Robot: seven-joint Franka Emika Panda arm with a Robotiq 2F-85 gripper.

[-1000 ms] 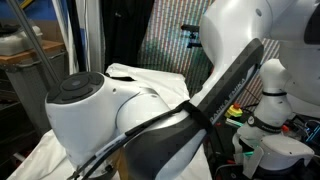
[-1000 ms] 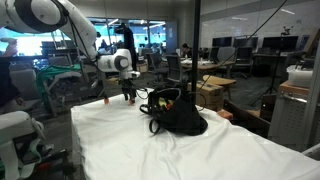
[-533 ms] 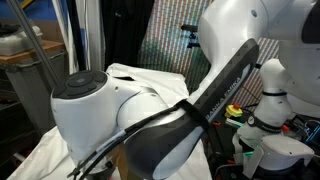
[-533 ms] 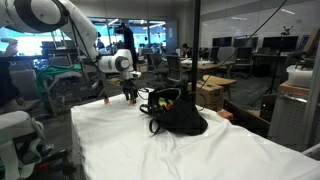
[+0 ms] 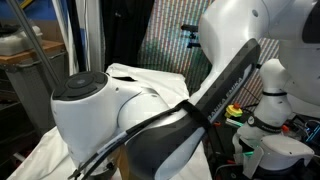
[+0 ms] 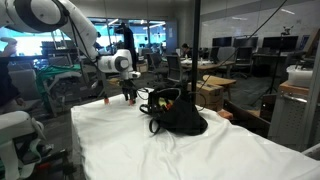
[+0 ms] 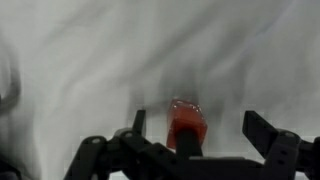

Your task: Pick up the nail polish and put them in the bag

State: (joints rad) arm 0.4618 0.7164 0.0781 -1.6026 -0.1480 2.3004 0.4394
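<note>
My gripper should close on the bottle now. My fingers are level with the bottle's red body, and the black cap is between them.
In the wrist view a red nail polish bottle (image 7: 185, 122) with a black cap stands on the white cloth. It sits between the open fingers of my gripper (image 7: 200, 128), closer to the left finger (image 7: 138, 121) than the right, and nothing touches it. In an exterior view my gripper (image 6: 129, 97) hangs low over the far left of the table. Another small red nail polish bottle (image 6: 105, 100) stands a little to its left. The black bag (image 6: 180, 116) lies to the right with its mouth open and its strap looped.
A white cloth (image 6: 150, 150) covers the table. In an exterior view the robot's arm (image 5: 150, 115) fills the frame and hides most of the table. Desks, chairs and other equipment stand behind the table.
</note>
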